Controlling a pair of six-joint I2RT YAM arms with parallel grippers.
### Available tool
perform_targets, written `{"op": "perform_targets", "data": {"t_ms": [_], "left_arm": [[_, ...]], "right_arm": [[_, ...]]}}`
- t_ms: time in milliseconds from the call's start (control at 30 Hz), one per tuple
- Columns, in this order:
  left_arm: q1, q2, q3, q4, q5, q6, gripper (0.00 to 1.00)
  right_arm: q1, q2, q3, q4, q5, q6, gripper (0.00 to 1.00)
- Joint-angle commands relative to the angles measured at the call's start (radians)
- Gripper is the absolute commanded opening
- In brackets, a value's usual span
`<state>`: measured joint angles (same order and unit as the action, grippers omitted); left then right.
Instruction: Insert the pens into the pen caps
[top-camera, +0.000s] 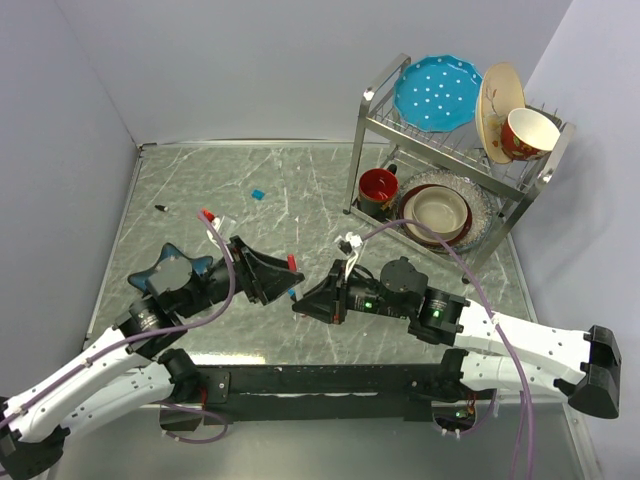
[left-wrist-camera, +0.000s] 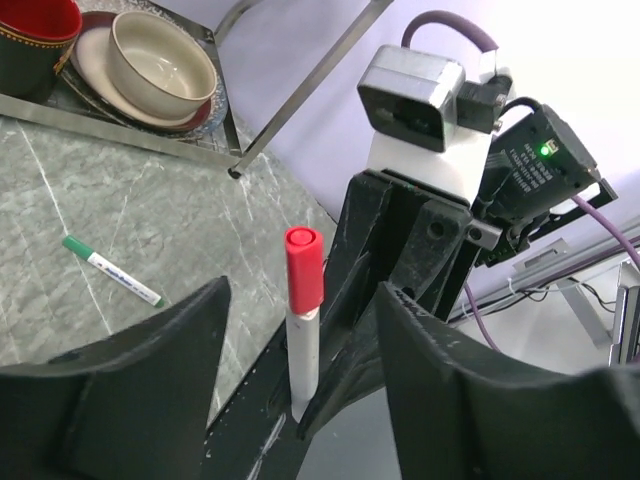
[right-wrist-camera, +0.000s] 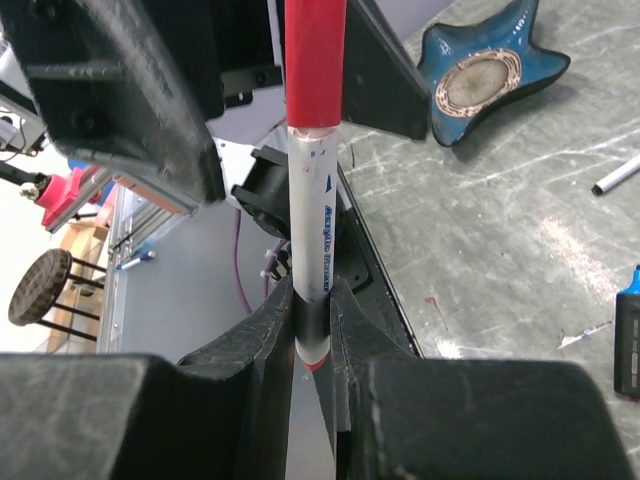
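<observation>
The red pen cap (left-wrist-camera: 304, 266) should be grabbed by its sides with my left gripper next, so the body of the pen is left to my right gripper. The pen is already inserted in the cap.
A white-barrelled pen (right-wrist-camera: 311, 240) with a red pen cap (left-wrist-camera: 304, 266) on its upper end stands upright between my two arms. My right gripper (right-wrist-camera: 315, 345) is shut on the pen's lower end. My left gripper (left-wrist-camera: 303, 300) is open, with one finger on each side of the red cap and not touching it. In the top view the pair meet at the table's middle front (top-camera: 293, 272). A white pen with a green end (left-wrist-camera: 110, 271) lies on the table. A blue-tipped black marker (right-wrist-camera: 628, 342) and another white pen (right-wrist-camera: 620, 175) lie near. A loose blue cap (top-camera: 258, 193) and a black cap (top-camera: 160, 208) lie further back.
A metal dish rack (top-camera: 455, 150) with plates, bowls and mugs stands at the back right. A blue star-shaped dish (top-camera: 172, 262) lies under my left arm. Grey walls close the left and back sides.
</observation>
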<state>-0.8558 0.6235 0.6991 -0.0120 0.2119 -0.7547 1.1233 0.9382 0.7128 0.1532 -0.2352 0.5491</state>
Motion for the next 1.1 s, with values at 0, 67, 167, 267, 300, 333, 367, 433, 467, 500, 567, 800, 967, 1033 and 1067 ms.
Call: {"op": "perform_targets", "data": {"t_ms": [0, 67, 167, 267, 300, 333, 367, 433, 467, 500, 567, 800, 967, 1033, 1067], "left_arm": [[0.000, -0.021, 0.011, 0.015, 0.001, 0.000, 0.69], [0.000, -0.019, 0.022, -0.015, -0.019, 0.005, 0.70], [0.000, -0.011, 0.046, -0.031, -0.049, 0.025, 0.69], [0.000, -0.004, 0.071, -0.036, -0.075, 0.037, 0.67], [0.000, -0.004, 0.083, -0.037, -0.084, 0.035, 0.67], [0.000, -0.002, 0.089, -0.036, -0.092, 0.034, 0.67], [0.000, 0.001, 0.094, -0.034, -0.094, 0.032, 0.67], [0.000, -0.001, 0.111, -0.032, -0.091, 0.032, 0.67], [0.000, -0.001, 0.115, -0.036, -0.094, 0.032, 0.67], [0.000, -0.001, 0.125, -0.037, -0.097, 0.035, 0.67], [0.000, -0.002, 0.132, -0.057, -0.104, 0.040, 0.65], [0.000, -0.007, 0.134, -0.082, -0.108, 0.038, 0.49], [0.000, 0.005, 0.122, -0.095, -0.054, 0.017, 0.35], [0.000, 0.001, 0.116, -0.101, -0.036, 0.020, 0.28], [0.000, -0.001, 0.106, -0.103, -0.031, 0.014, 0.19]], "right_arm": [[0.006, 0.002, 0.059, 0.057, -0.019, -0.003, 0.00], [0.007, 0.004, 0.057, 0.057, -0.021, -0.003, 0.00], [0.012, 0.002, 0.057, 0.059, -0.024, -0.003, 0.00], [0.013, 0.004, 0.054, 0.060, -0.027, -0.003, 0.00], [0.013, 0.005, 0.056, 0.060, -0.029, -0.005, 0.00], [0.015, 0.005, 0.054, 0.060, -0.029, -0.005, 0.00], [0.015, 0.005, 0.053, 0.060, -0.029, -0.005, 0.00], [0.015, 0.008, 0.053, 0.062, -0.032, -0.003, 0.00], [0.016, 0.008, 0.054, 0.060, -0.033, -0.003, 0.00], [0.016, 0.010, 0.054, 0.060, -0.033, -0.002, 0.00], [0.017, 0.014, 0.059, 0.054, -0.036, 0.000, 0.00], [0.023, 0.011, 0.059, 0.055, -0.038, 0.000, 0.00], [0.024, 0.025, 0.082, 0.074, -0.056, 0.008, 0.00], [0.024, 0.033, 0.099, 0.074, -0.056, 0.005, 0.00], [0.024, 0.037, 0.102, 0.077, -0.056, 0.005, 0.00]]}}
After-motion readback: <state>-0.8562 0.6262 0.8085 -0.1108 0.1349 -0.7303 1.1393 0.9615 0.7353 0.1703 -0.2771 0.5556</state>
